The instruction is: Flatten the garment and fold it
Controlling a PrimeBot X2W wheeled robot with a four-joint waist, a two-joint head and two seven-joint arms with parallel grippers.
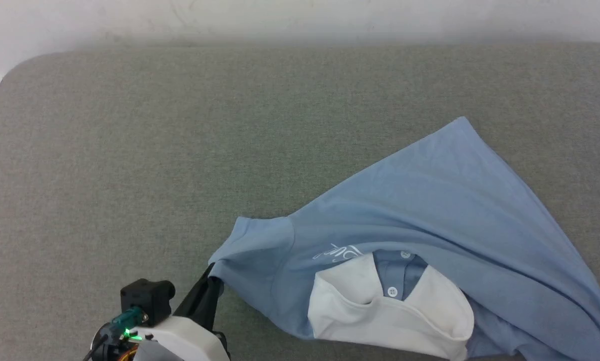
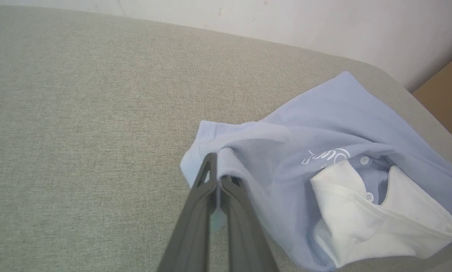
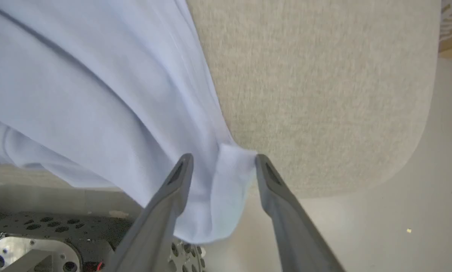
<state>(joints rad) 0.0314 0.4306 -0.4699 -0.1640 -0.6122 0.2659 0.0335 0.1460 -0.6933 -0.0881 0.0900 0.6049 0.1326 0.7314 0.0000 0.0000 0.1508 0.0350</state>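
My right gripper grabs the light blue shirt by its hem corner [image 3: 232, 181] next, to stretch the shirt flat from its pinched sleeve.
The garment [image 1: 430, 210], a light blue shirt with a white collar panel [image 1: 405, 316] and a small white script mark [image 1: 337, 251], lies crumpled on the right half of the grey padded table [image 1: 179, 125]. My left gripper [image 1: 213, 281] is shut on the sleeve edge at the shirt's left end; in the left wrist view its closed fingers [image 2: 215, 170] pinch a fold of the garment [image 2: 324, 121]. In the right wrist view my right gripper [image 3: 222, 162] stands open, with a hanging corner of the garment [image 3: 78, 94] between the spread fingers at the table's near edge.
A pale wall runs behind the table. A brown cardboard box [image 2: 445, 90] stands past the table's far right corner. Below the table edge [image 3: 361, 185] are the pale floor [image 3: 399, 234] and my perforated metal base [image 3: 29, 234].
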